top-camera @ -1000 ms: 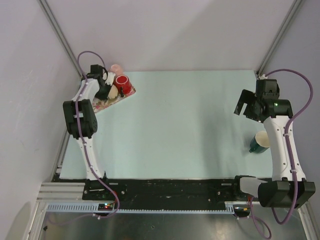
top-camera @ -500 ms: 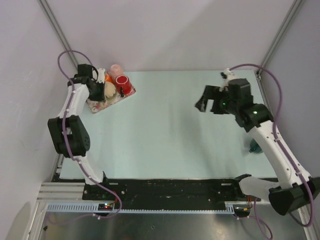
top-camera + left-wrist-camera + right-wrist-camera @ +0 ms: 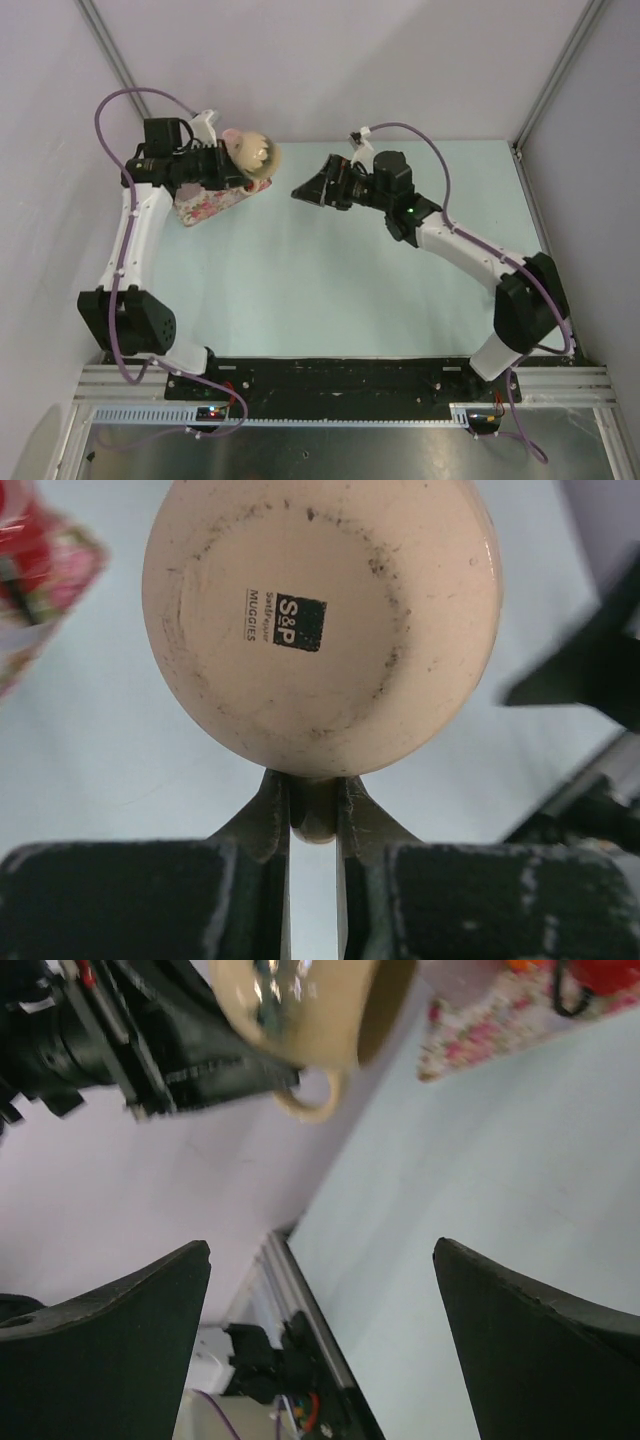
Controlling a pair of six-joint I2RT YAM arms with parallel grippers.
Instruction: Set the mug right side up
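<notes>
The mug's base should stay free to set the mug right side up, so my right gripper needs to grab the mug by its open rim (image 3: 274,160) (image 3: 378,1022).
A cream mug (image 3: 256,155) hangs in the air over the back left of the table, above the floral tray (image 3: 205,208). My left gripper (image 3: 313,790) is shut on the mug's handle (image 3: 315,822). The mug's base (image 3: 320,620), printed with a black logo, faces the left wrist camera, and its side shows from above. My right gripper (image 3: 300,191) is just right of the mug and points at it, apart from it. Its jaws stand wide open and empty, the cream mug (image 3: 300,1005) and its handle (image 3: 312,1100) showing beyond the right gripper (image 3: 322,1248).
The floral tray (image 3: 480,1030) lies at the table's back left corner, with a red cup (image 3: 600,975) standing on it. The red cup (image 3: 20,530) and tray edge (image 3: 45,610) sit left of the held mug. Walls and aluminium frame posts close in the back and sides.
My left arm has lifted the cream mug off the tray and turned it. My right arm has swung from the right side across to the back middle, facing the mug, jaws still open.
</notes>
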